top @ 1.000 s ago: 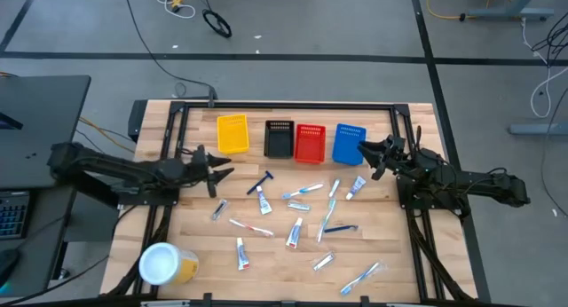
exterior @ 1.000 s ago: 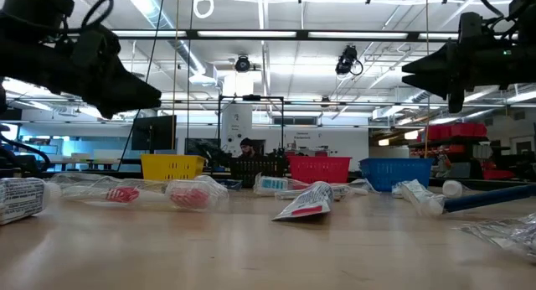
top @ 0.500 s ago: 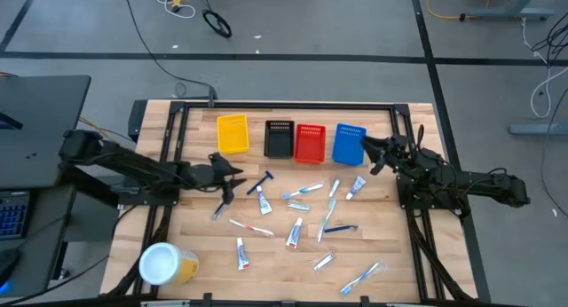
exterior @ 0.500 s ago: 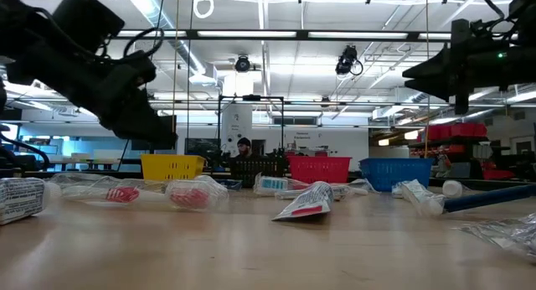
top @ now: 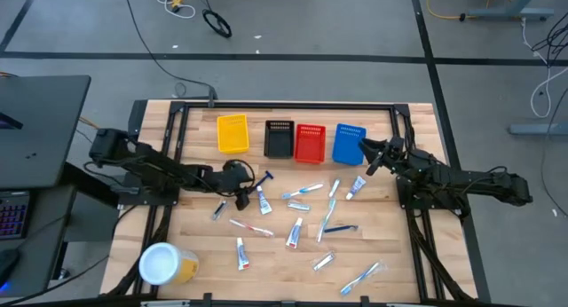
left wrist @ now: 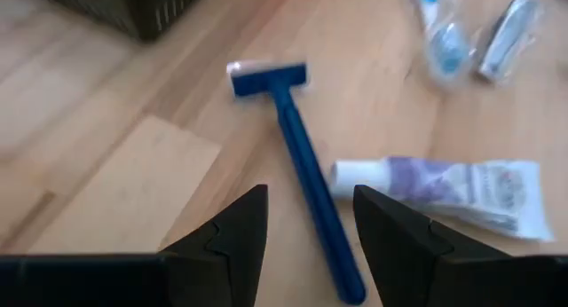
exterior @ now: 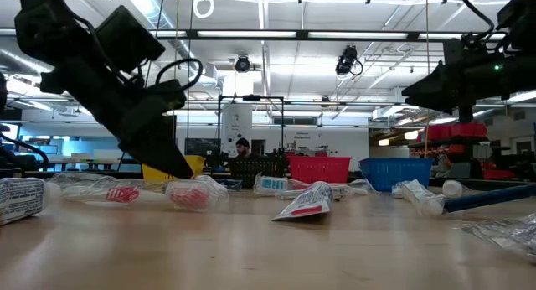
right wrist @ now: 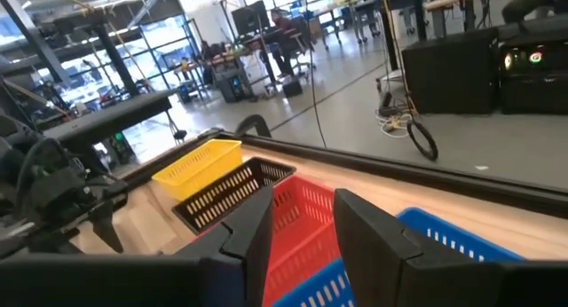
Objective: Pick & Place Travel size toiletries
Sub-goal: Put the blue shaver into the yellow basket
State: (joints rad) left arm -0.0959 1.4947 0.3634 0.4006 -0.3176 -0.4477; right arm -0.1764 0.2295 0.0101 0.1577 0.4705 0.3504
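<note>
I need to grab the razor with my left gripper next by its slim blue handle [left wrist: 318, 196], because the razor's blade head [left wrist: 269, 79] sits crosswise at one end.
Several travel toiletries lie scattered on the wooden table: white tubes [top: 264, 200] [top: 295, 233], toothbrushes [top: 303, 191] [top: 360, 276], silvery packets [top: 323, 261], and a blue razor [top: 260, 180]. My left gripper [top: 245, 193] is open and tipped down over the razor. In the left wrist view the razor's handle [left wrist: 306, 178] runs between the two fingers of my left gripper [left wrist: 306, 223], its head [left wrist: 266, 76] pointing away, and a white tube [left wrist: 453, 196] lies beside it. My right gripper [top: 365, 158] hovers open above the table by the blue basket [top: 349, 143].
Four small baskets stand in a row along the far edge: yellow [top: 232, 132], black [top: 279, 138], red [top: 310, 143] and blue. A large white-lidded yellow jar [top: 164, 264] lies at the near left corner. A black metal frame [top: 284, 106] borders the table.
My left gripper has moved toward the table's right and down, tipping its fingers toward the table, and now stands over the blue razor. My right arm has stayed nearly still. No toiletry has moved.
</note>
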